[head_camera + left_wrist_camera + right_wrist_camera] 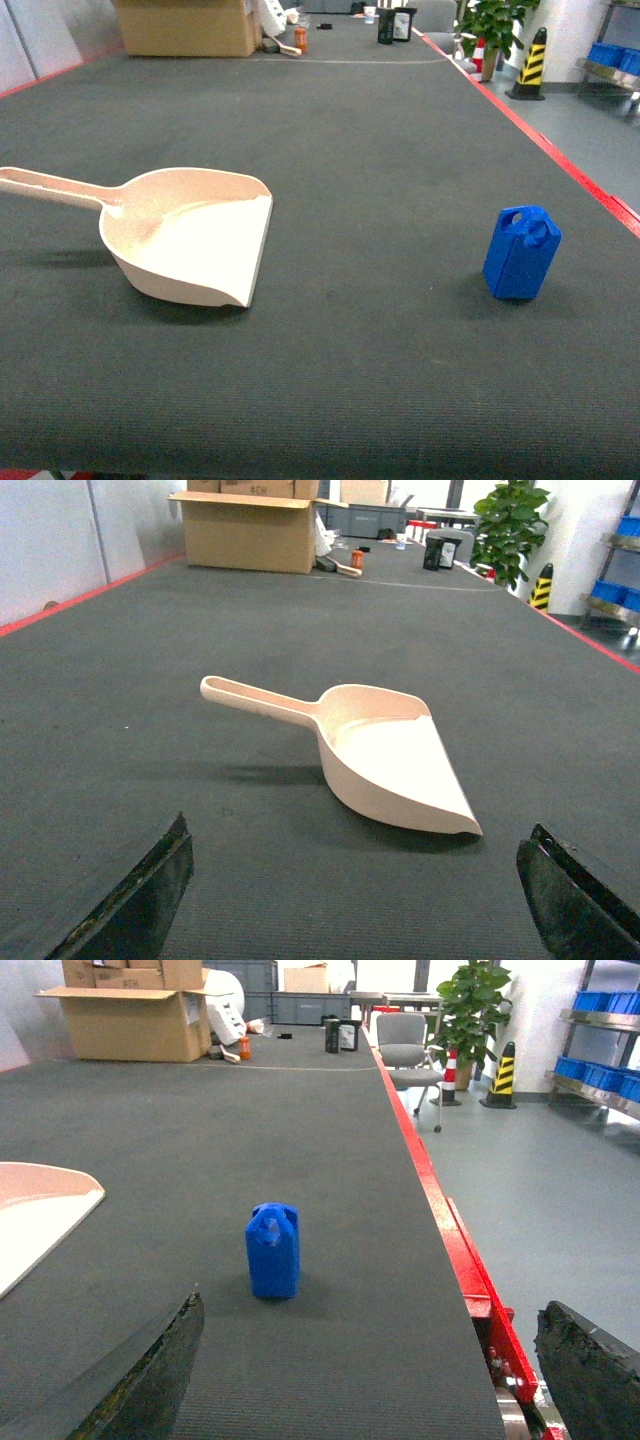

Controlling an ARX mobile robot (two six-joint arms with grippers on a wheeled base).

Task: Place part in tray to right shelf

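Observation:
I should next grab the tray by its long handle (55,186) with my left gripper, so I can carry the part to the right shelf in the tray (190,233).
The bright-blue part (521,252) stands upright on the dark mat at the right; the right wrist view shows the part (273,1251) ahead and left of centre. The cream tray (190,233) lies at the left, handle pointing left, empty; the left wrist view shows the tray (385,758) just ahead. My left gripper (355,880) is open over bare mat short of the tray. My right gripper (375,1360) is open, short of the part, its right finger over the table's red edge. Neither gripper shows in the head view. The right shelf (600,1070) with blue crates stands far right.
The table's red edge (560,160) runs along the right side, with grey floor beyond. A cardboard box (185,27), bottles and small items sit at the far end. A plant (470,1000), an office chair (405,1045) and a striped cone (499,1075) stand on the floor.

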